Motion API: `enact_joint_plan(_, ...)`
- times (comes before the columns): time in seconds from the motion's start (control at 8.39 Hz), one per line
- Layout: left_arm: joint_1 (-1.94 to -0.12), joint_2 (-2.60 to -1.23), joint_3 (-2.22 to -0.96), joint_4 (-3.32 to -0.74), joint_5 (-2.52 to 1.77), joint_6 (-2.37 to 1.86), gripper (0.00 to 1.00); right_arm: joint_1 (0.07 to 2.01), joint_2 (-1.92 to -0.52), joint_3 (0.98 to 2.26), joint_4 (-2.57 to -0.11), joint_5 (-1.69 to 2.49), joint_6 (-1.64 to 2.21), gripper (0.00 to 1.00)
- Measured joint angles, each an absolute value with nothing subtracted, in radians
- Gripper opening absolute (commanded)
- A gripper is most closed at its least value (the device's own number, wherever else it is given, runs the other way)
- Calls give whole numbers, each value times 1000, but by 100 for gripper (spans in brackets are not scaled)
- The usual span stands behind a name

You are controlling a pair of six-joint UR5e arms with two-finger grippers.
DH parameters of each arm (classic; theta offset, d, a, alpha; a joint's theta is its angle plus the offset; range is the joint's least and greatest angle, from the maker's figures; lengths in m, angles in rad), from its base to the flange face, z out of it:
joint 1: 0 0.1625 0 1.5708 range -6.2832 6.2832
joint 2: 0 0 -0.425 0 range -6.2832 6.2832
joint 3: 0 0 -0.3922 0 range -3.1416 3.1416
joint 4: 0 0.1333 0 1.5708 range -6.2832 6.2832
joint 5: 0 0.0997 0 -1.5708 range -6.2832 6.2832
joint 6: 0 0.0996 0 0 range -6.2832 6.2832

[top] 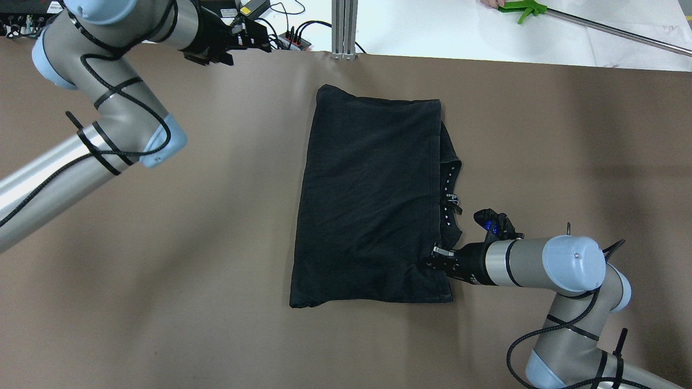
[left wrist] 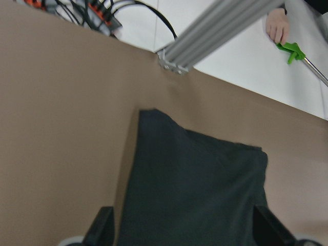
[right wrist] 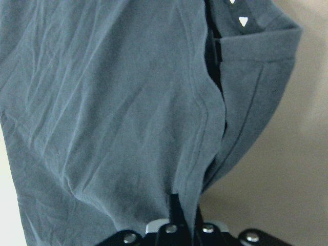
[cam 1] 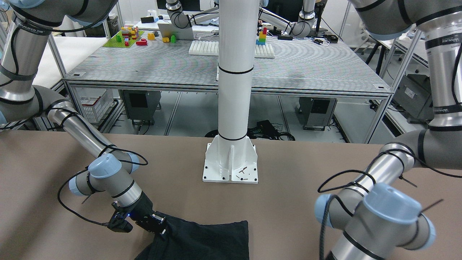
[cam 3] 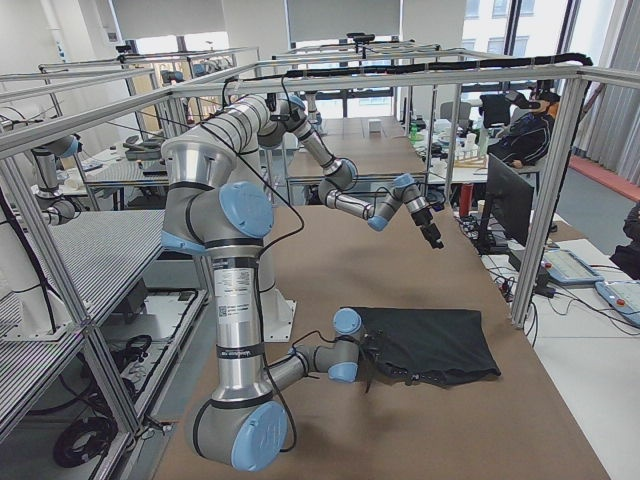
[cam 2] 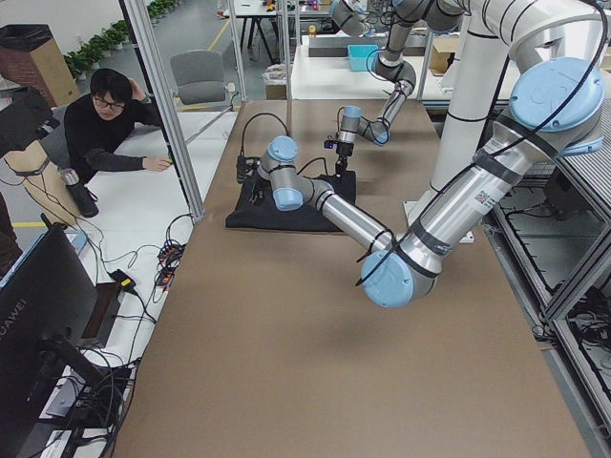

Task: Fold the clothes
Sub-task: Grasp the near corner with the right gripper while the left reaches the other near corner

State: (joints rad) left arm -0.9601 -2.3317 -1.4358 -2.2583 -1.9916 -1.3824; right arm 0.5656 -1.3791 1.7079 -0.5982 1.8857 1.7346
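Observation:
My left gripper grabs the garment by its free folded corner next, since the garment's broad middle lies flat and slack on the tabletop.
The black garment lies folded into a rough rectangle in the middle of the brown table, with an inner layer and label sticking out at its right edge. My right gripper is shut on the garment's right edge near the front corner. In the right wrist view the fingertips pinch a fold of the cloth. My left gripper is open and empty, raised above the table's far edge, apart from the garment. The left wrist view shows its fingers wide apart above the garment.
A white pillar's base plate stands on the robot's side of the table. An aluminium post and cables with a power strip sit at the far edge. A green tool, held by an operator's hand, lies beyond.

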Motion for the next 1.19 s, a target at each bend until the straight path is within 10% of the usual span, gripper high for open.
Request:
enact_joint_plan(0.6,-546,-2151,-1837,-2029,-1647,-1604,95,608,-1377,1710,-597,1883,1720,0)
enact_joint_plan(1.19,-384,-1997,-1767,-2297,-1552,-1642,94,618,-1362,1712,-599,1874,1717,0)
